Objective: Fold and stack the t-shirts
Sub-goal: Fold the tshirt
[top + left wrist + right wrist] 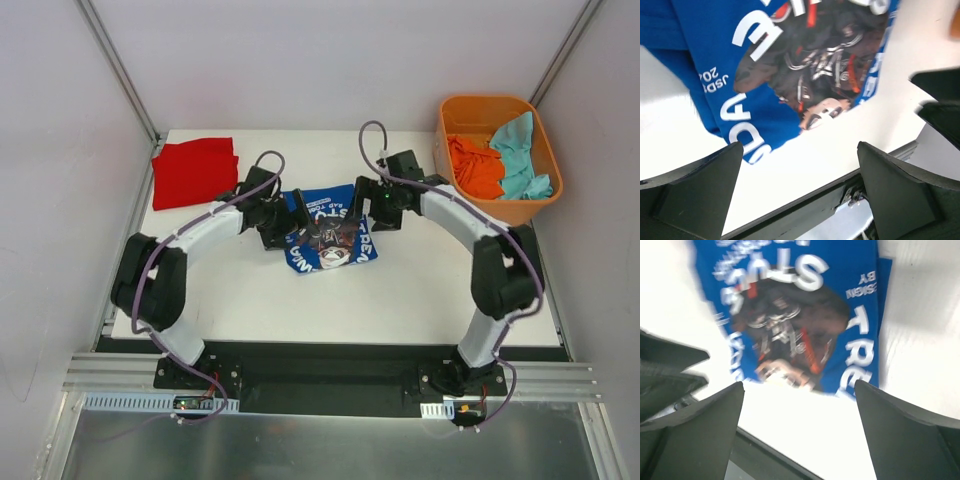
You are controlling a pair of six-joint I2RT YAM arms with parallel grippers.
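Note:
Next, my left gripper pinches the folded royal-blue t-shirt's layers at the side edge facing the red t-shirt, to stack it there still folded.
A royal-blue t-shirt with white lettering and a dark print lies folded on the white table's middle. It also shows in the left wrist view and the right wrist view. My left gripper hovers at its left edge, open and empty, jaws wide apart. My right gripper hovers at its upper right edge, open and empty. A plain red t-shirt lies folded at the table's far left. An orange t-shirt and a teal t-shirt lie crumpled in the tub.
The rigid orange plastic tub stands at the table's far right corner. The white table ends in a dark front rail, also in the left wrist view. Enclosure walls stand on the left, right and back.

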